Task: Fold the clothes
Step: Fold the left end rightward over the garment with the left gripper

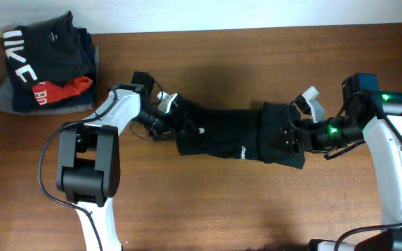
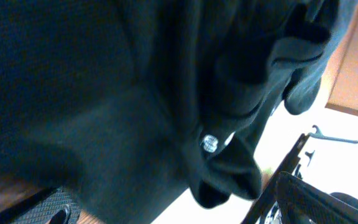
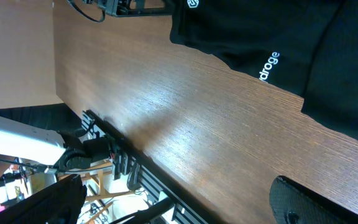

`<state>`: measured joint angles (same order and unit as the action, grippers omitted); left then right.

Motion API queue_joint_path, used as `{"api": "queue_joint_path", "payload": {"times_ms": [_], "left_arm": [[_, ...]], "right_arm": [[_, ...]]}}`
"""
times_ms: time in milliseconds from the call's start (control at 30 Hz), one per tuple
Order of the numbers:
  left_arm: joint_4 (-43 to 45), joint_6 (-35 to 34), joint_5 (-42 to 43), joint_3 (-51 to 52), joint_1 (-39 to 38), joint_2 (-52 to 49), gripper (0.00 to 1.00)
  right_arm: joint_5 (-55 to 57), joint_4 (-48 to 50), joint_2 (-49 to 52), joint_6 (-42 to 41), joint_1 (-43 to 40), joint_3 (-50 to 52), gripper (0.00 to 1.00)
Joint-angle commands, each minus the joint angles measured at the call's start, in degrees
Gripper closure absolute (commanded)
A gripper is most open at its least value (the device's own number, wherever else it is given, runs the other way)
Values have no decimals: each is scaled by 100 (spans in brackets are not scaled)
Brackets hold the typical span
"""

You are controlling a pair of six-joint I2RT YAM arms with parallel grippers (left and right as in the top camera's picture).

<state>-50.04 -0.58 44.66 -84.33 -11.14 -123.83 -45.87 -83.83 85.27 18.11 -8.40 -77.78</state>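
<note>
The black garment needs its bunched end folded over its lettered part, so my left gripper should grip the garment by that bunched end next.
The clothes, one black long-sleeved garment, lie bunched in a strip across the middle of the table. A small white round logo and white lettering face up. My left gripper is at the garment's left end. In the left wrist view black cloth fills the frame and hangs between the wide-apart fingers. My right gripper hovers over the garment's right end. It is open above bare wood, with the lettering ahead of it.
A pile of folded garments, dark with white letters, red and grey, sits at the table's back left corner. The brown wooden table extends in front of the garment. Its front edge runs close below the right gripper.
</note>
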Motion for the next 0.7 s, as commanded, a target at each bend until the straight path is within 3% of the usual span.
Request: {"api": "queue_joint_path", "payload": {"times_ms": [0,400,467,600,667], "left_arm": [[232,-400,-306,249,-201,-184,1],[726,-1099,-848,256,-688,-184,2],[809,-1165,-852,256,-748,-184,11],[986,-1272,-855,256,-826,-184,53],[1034,-1294,-848,254,-831,-184,65]], "right_arm": [[48,-44,-103,114,-17,0,1],[48,-44,-103,223,-17,173,1],[52,-44,-103,267,-17,236,1],[52,-39,-103,267,-17,297,1],[59,-39,-103,267,-17,299,1]]}}
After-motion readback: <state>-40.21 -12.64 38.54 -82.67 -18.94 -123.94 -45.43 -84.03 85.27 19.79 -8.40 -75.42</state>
